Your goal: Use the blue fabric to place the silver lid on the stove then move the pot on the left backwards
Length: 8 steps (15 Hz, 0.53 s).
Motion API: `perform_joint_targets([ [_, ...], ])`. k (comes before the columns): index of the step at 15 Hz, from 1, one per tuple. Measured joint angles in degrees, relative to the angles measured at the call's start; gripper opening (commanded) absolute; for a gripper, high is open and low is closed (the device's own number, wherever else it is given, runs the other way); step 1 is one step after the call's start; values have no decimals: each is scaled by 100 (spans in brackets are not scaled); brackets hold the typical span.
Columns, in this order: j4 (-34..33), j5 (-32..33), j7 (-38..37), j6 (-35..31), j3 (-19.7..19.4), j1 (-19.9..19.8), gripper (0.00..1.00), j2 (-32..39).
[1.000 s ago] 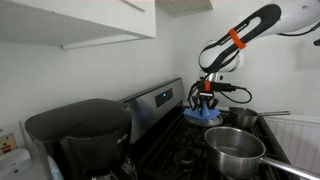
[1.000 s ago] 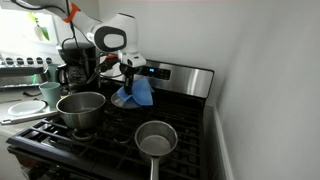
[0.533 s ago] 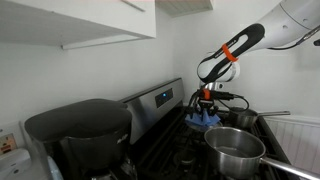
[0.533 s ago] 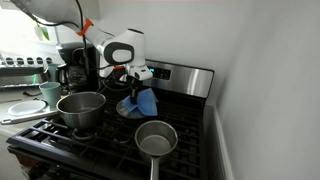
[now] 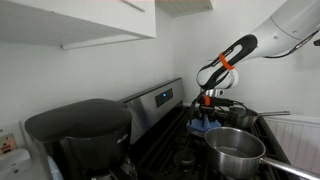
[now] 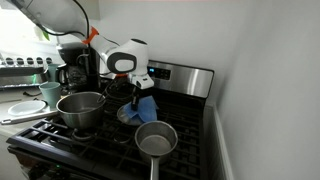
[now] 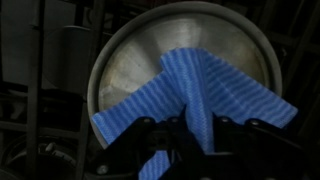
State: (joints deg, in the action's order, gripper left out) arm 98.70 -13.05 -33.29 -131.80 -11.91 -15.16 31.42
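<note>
I should let go of the blue fabric with my gripper, since the round silver lid (image 6: 128, 114) is at grate level and the fabric would land draped across the lid.
My gripper (image 7: 196, 135) is shut on the blue fabric (image 7: 210, 85), which drapes over the round silver lid (image 7: 150, 60). In the wrist view the lid fills the frame above the black stove grates (image 7: 60, 100). In both exterior views the gripper (image 5: 206, 108) (image 6: 136, 92) hangs low over the back of the stove with the blue fabric (image 6: 146, 106) and the lid (image 6: 128, 114) at grate level. One pot (image 6: 80, 108) stands on the front burner, a smaller pot (image 6: 156, 139) beside it.
The stove's control panel (image 6: 185, 76) rises behind the burners. A coffee maker (image 5: 80, 130) stands on the counter beside the stove. A second pot (image 5: 237, 117) sits near the gripper, and a white rack (image 5: 300, 130) lies beyond the stove.
The gripper has lowered with the fabric and lid toward the back burner, from above the stove down to the grates.
</note>
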Motion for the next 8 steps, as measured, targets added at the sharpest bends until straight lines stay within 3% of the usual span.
perform_joint_targets([
  [2, -6, -23, 3, -44, 0, 0, 2, 42],
  [3, -12, -25, 3, -52, 0, 0, 24, 54],
  [4, -18, -26, 3, -52, 0, 0, 37, 60],
  [8, -65, -28, 3, -52, -6, 0, 62, 63],
])
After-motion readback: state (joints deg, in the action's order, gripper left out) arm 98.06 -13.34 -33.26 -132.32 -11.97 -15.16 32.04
